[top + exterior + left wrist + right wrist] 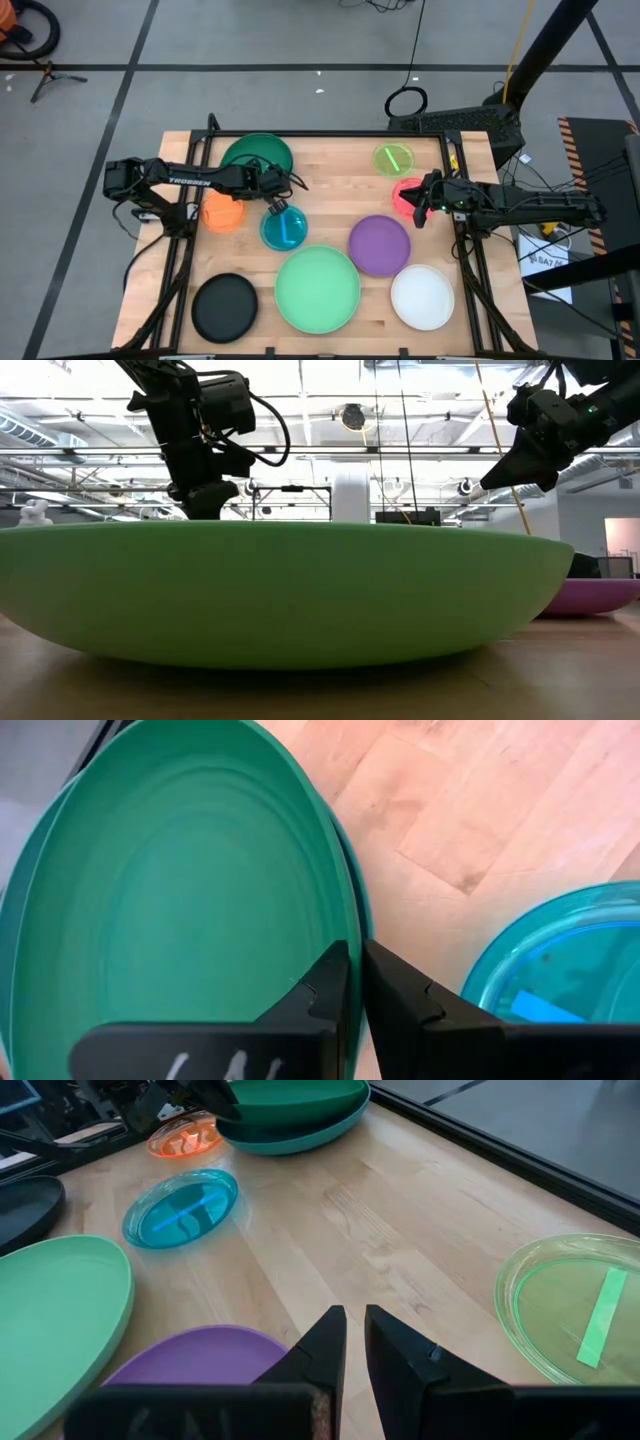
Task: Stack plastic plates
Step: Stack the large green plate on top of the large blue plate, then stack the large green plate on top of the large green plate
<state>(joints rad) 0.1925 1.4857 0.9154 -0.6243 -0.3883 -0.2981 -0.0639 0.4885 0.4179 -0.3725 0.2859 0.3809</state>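
Observation:
The dark green plate's edge (320, 815) lies in the teal plate's rim (357, 880), supported by that plate, so it is time for my left gripper to release the dark green plate.
A dark green plate (255, 152) lies in a teal plate (300, 1132) at the table's far left. My left gripper (356, 958) reaches in from the left and is shut on the green plate's near rim. Orange (222, 212), blue (284, 228), black (224, 306), mint green (318, 290), purple (380, 244), white (422, 297), lime (393, 158) and pink (403, 188) plates lie flat and apart on the wood. My right gripper (355, 1325) hangs shut above the pink plate, with nothing between its fingers. My left gripper pinches the dark green plate's near rim (345, 930) between its two fingers, one on the inner face and one outside. The fingers slant down from the table's left. The plate sits over the teal plate; I cannot tell whether it is lifted off it.
The black frame rail (500, 1150) runs along the table's far edge. Bare wood (330, 195) lies between the two arms, in the middle of the table. In the low view the mint green plate (280, 595) fills the foreground and hides most of the table.

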